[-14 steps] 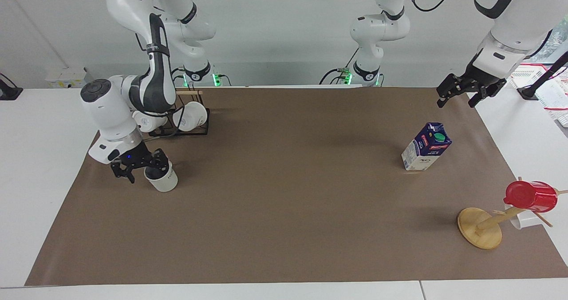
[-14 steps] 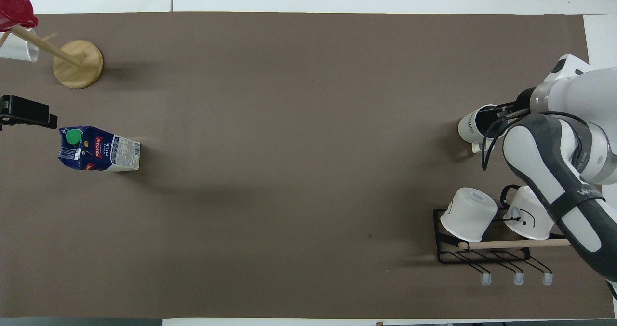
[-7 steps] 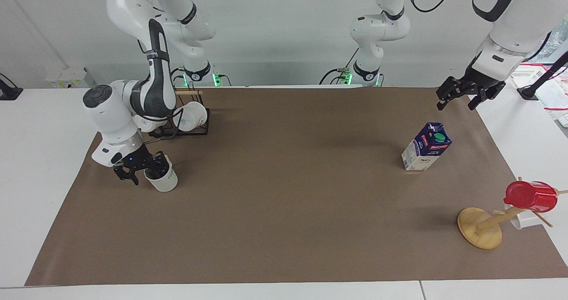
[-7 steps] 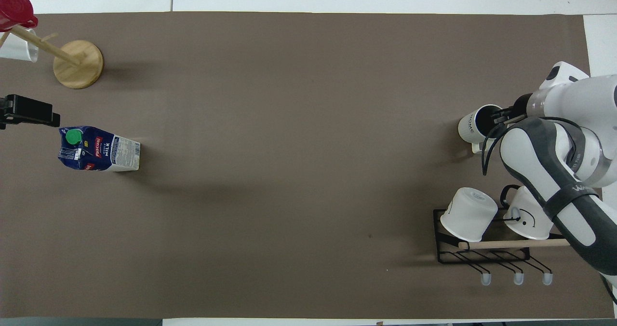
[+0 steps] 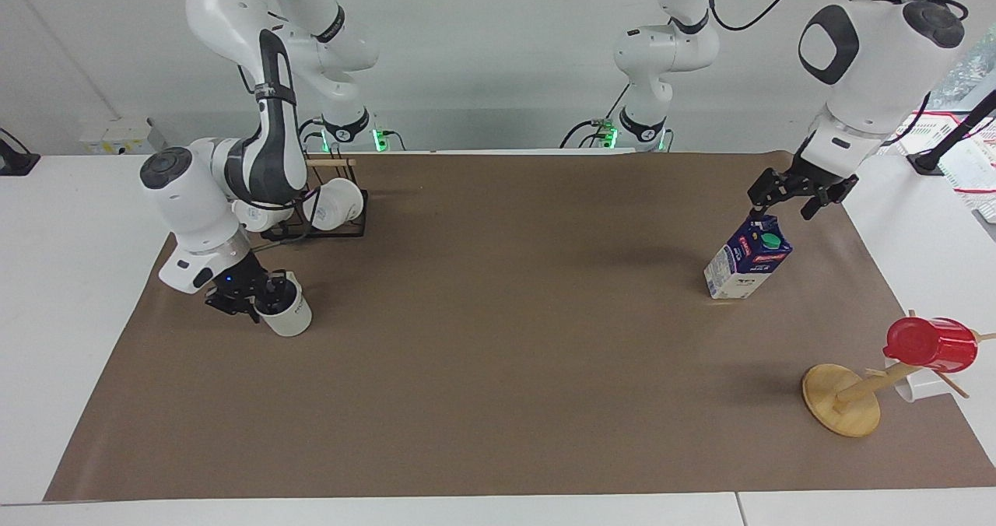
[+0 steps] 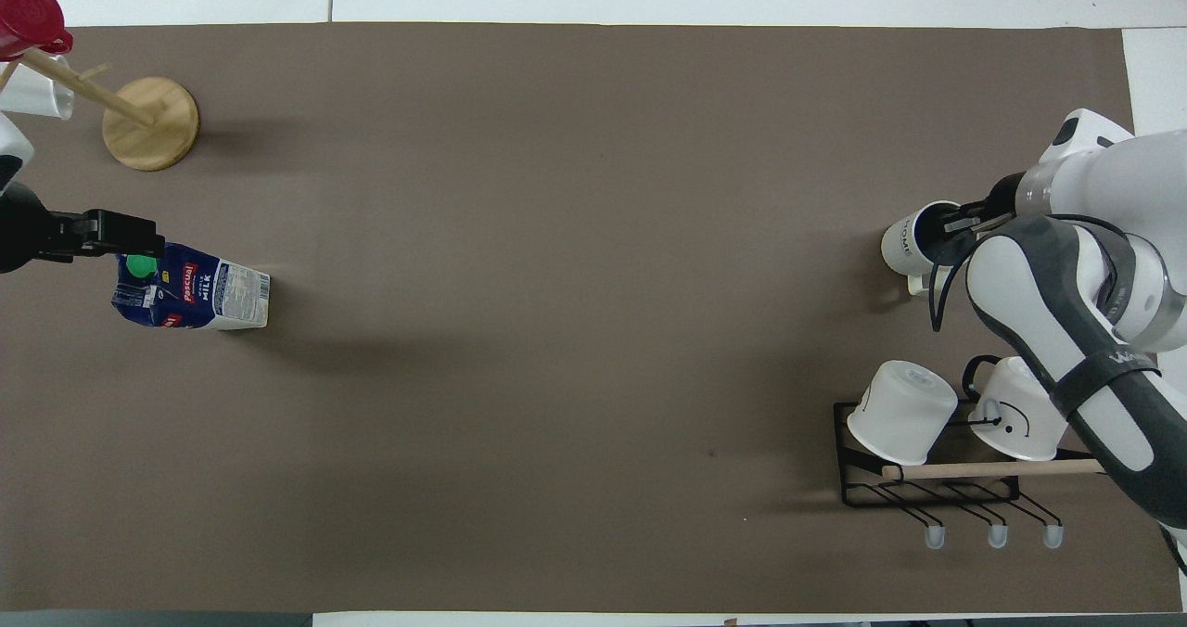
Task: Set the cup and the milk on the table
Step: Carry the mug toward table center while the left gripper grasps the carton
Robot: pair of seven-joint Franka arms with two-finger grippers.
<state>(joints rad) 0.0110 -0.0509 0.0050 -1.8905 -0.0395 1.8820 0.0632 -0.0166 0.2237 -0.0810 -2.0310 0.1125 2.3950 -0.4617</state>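
To place the milk on the tabletop, my left gripper should next grip the carton by its capped top [image 6: 134, 283].
The cup [image 5: 289, 320] stands upright on the table's brown sheet [image 5: 498, 339] toward the right arm's end; in the overhead view [image 6: 901, 247] its dark lettering shows. My right gripper [image 5: 261, 299] is low at the cup's rim, seen also from overhead [image 6: 960, 223]. The milk [image 5: 743, 265] stands on the sheet toward the left arm's end, with its green cap on top [image 6: 199, 288]. My left gripper [image 5: 786, 203] is open just above the carton's top ridge, seen also from overhead [image 6: 125, 237]. I cannot tell whether it touches the carton.
A black wire rack [image 5: 342, 233] with two white mugs [image 6: 904, 414] stands nearer to the robots than the cup. A wooden mug tree [image 5: 840, 401] holds a red cup [image 5: 930, 345] and a white one, farther from the robots than the milk.
My left gripper has come down from beside the table's end to just over the milk's top. My right wrist has turned a little at the cup. Cup and milk have not moved.
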